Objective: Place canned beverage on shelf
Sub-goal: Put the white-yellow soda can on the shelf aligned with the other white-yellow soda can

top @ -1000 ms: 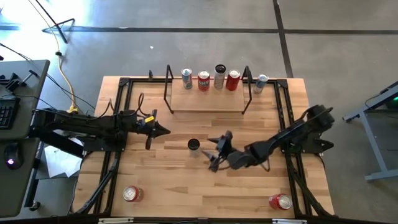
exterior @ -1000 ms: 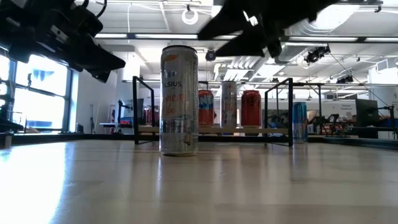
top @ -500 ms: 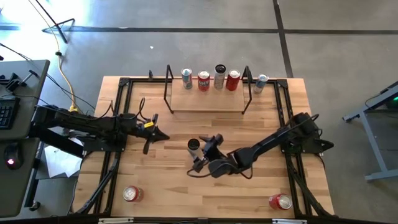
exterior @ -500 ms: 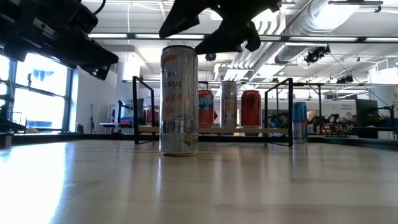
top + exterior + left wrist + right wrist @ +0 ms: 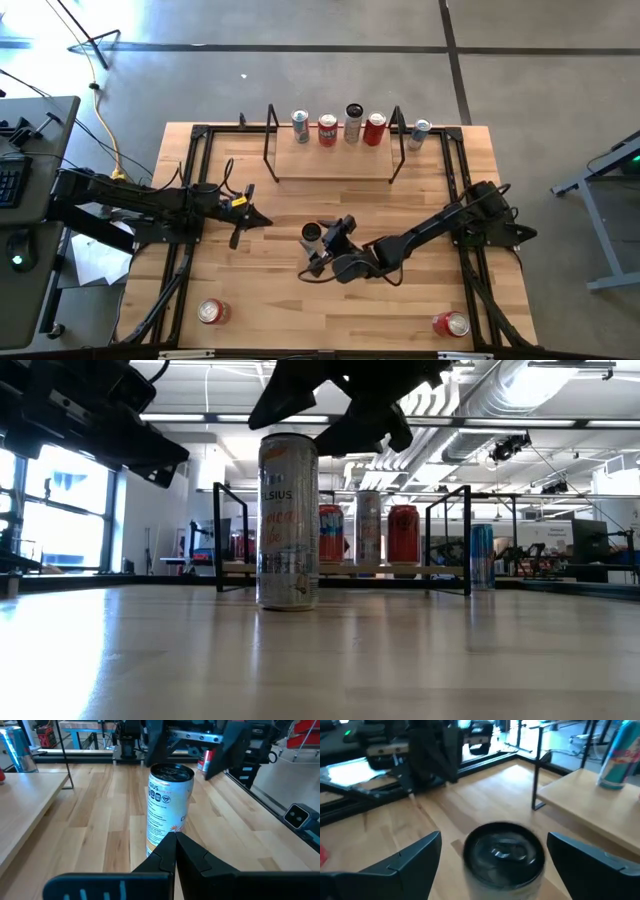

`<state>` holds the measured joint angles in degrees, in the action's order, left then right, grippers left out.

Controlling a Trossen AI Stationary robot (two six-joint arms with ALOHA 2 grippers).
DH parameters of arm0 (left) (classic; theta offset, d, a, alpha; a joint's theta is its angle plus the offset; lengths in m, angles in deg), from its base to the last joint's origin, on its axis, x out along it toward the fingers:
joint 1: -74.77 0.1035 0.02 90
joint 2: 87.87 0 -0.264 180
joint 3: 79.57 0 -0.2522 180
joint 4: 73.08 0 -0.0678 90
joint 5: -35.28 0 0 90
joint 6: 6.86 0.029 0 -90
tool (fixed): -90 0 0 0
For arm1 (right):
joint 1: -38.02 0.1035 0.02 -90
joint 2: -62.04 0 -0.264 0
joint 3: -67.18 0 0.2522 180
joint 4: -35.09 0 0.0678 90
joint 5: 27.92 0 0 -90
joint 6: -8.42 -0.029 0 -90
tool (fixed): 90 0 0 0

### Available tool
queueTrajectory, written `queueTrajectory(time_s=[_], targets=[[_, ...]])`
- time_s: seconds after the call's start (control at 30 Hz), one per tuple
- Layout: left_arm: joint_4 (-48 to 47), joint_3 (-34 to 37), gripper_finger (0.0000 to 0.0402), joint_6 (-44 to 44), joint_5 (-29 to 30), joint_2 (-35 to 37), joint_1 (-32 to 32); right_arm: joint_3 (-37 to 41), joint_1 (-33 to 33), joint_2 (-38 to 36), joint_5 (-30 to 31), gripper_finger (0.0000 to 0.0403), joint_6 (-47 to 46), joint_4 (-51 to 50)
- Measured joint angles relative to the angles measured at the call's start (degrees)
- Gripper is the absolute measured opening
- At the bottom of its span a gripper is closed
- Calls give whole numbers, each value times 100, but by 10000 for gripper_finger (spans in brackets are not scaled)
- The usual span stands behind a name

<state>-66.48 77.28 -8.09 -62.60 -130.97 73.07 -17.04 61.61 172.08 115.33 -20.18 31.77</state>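
Note:
The dark-topped can should go on the shelf [image 5: 587,800], so the robot's right gripper should next grab the can by its upper body below its rim [image 5: 502,885].
A tall white canned beverage [image 5: 312,232] stands upright on the table's middle, seen side-on in the low view [image 5: 288,520]. My right gripper [image 5: 321,247] is open and comes in from the right. Its fingers [image 5: 415,857] stand on either side of the can's dark top [image 5: 502,851] at rim height and touch nothing. My left gripper [image 5: 262,218] is shut and points at the can [image 5: 167,805] from the left, a short way off. The shelf [image 5: 330,165] stands at the far middle with several cans on its far edge.
A blue-and-silver can [image 5: 420,133] stands on the table just right of the shelf. Two red cans stand near the front edge, one at the left [image 5: 211,311] and one at the right [image 5: 451,323]. Black rails run along both table sides.
My right gripper has moved toward the table's left, from beside the can to over it, so that its open fingers now straddle the can's top. The can has stayed where it was.

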Motion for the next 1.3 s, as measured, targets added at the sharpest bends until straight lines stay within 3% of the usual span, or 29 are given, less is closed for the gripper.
queueTrajectory(time_s=[0.37,0.5,0.67,0.8,1.03,1.3], targets=[[29,0,0,-71,318,-1,2,4,-114,323,-203,341,14,100],[37,0,0,-150,433,1,4,4,-121,323,-244,313,-8,105],[20,0,0,-173,433,0,4,4,-160,323,-380,243,-152,98],[7,0,0,-172,431,1,2,4,-160,294,-473,237,169,144],[7,0,0,-141,428,1,5,15,-401,-323,-1233,237,1054,-217],[2,0,0,72,417,1,305,13,-1354,-1585,-2323,237,2407,-1840]])
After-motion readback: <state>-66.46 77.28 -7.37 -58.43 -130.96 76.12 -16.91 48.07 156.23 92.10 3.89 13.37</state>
